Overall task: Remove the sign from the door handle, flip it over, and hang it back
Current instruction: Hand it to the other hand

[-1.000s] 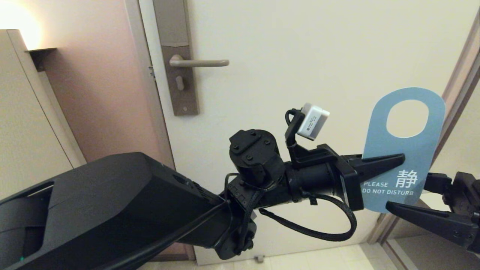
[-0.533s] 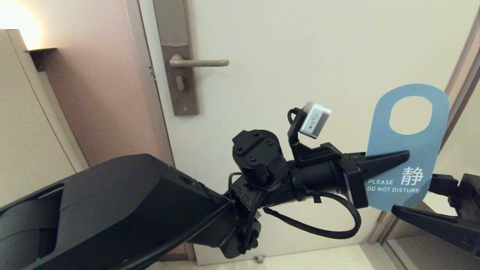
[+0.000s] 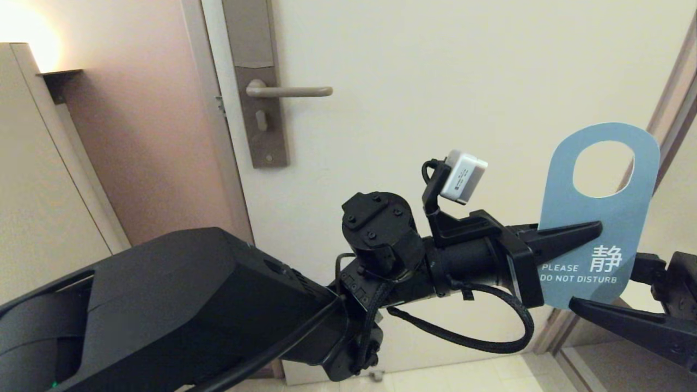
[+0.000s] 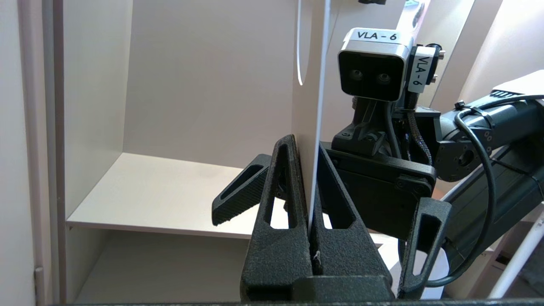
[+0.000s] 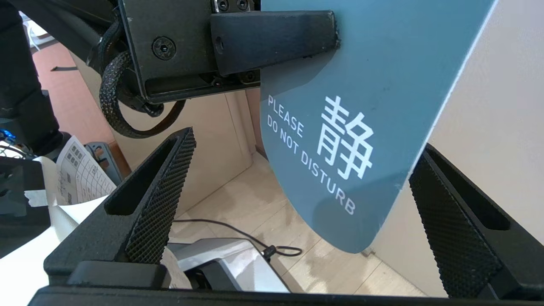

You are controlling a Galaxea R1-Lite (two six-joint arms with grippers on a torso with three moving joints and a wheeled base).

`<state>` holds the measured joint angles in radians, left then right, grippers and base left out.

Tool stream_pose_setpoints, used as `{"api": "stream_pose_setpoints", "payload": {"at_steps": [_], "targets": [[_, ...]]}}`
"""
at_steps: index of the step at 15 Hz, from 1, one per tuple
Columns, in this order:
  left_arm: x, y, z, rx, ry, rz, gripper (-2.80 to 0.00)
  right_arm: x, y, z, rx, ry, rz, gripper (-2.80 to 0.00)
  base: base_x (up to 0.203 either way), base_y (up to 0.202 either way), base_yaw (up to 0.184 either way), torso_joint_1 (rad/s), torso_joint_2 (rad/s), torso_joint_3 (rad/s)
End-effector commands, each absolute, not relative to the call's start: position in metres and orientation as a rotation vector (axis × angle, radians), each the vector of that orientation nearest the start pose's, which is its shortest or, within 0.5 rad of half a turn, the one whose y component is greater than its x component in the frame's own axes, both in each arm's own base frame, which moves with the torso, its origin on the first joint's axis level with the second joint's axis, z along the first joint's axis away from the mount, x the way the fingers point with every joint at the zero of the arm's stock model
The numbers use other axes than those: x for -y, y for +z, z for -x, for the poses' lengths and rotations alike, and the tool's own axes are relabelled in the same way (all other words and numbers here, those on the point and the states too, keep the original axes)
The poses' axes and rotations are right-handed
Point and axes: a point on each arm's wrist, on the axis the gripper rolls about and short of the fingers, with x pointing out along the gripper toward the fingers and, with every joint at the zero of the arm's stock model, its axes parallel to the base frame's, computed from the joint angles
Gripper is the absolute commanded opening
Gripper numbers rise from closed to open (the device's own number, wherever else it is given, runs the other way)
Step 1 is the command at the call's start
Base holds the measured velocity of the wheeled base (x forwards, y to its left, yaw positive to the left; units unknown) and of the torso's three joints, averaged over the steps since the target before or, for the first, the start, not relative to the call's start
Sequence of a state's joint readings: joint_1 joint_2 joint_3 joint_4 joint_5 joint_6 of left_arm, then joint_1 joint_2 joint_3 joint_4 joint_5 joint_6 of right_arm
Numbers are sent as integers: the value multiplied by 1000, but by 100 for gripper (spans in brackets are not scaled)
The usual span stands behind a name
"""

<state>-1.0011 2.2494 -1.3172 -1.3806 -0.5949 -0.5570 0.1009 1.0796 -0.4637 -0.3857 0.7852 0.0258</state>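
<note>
The right gripper grabs the sign by its rounded end (image 3: 586,292) beside the lettering next, leaving the sign's oval hole (image 3: 603,170) free to hang on the handle.
The sign (image 3: 599,218) stands upright at the right of the head view, its blue "PLEASE DO NOT DISTURB" face towards me and the oval hole at the top. My left gripper (image 3: 596,228) is shut on its left edge at mid-height. In the left wrist view the sign (image 4: 316,85) runs edge-on between the closed fingers (image 4: 276,204) of the left gripper (image 4: 306,146). My right gripper (image 3: 626,291) is open, with the sign's (image 5: 365,85) rounded lower end between the spread fingers of the right gripper (image 5: 306,146). The door handle (image 3: 288,91) is bare, at the upper left.
The cream door (image 3: 435,81) fills the background, with the tall backplate (image 3: 261,130) at its left edge. A beige cupboard (image 3: 32,190) stands at the left and a door frame (image 3: 672,98) at the right. A cable (image 5: 238,231) and the robot's grey base (image 5: 221,263) lie on the tiled floor.
My left gripper has carried the sign slightly to the right. The right gripper has stayed open around its lower end.
</note>
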Motion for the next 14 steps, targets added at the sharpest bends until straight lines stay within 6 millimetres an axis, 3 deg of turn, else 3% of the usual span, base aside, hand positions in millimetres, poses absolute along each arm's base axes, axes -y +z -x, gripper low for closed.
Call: {"api": "stream_pose_setpoints", "payload": {"at_steps": [1,11,12,14], "targets": [[379,183,-226,46,-1675,529,-280,-30,203,-136,-238,884,-105,0,0,0,0,0,0,0],[381,189,-217,64,-1635,561,-280,-30,201,-136,-243,882,-107,0,0,0,0,0,0,0],[380,191,-216,66,-1633,561,-280,-30,200,-135,-244,882,-108,-280,0,0,0,0,0,0],[380,189,-216,61,-1634,559,-280,-30,201,-135,-241,883,-105,-280,0,0,0,0,0,0]]}}
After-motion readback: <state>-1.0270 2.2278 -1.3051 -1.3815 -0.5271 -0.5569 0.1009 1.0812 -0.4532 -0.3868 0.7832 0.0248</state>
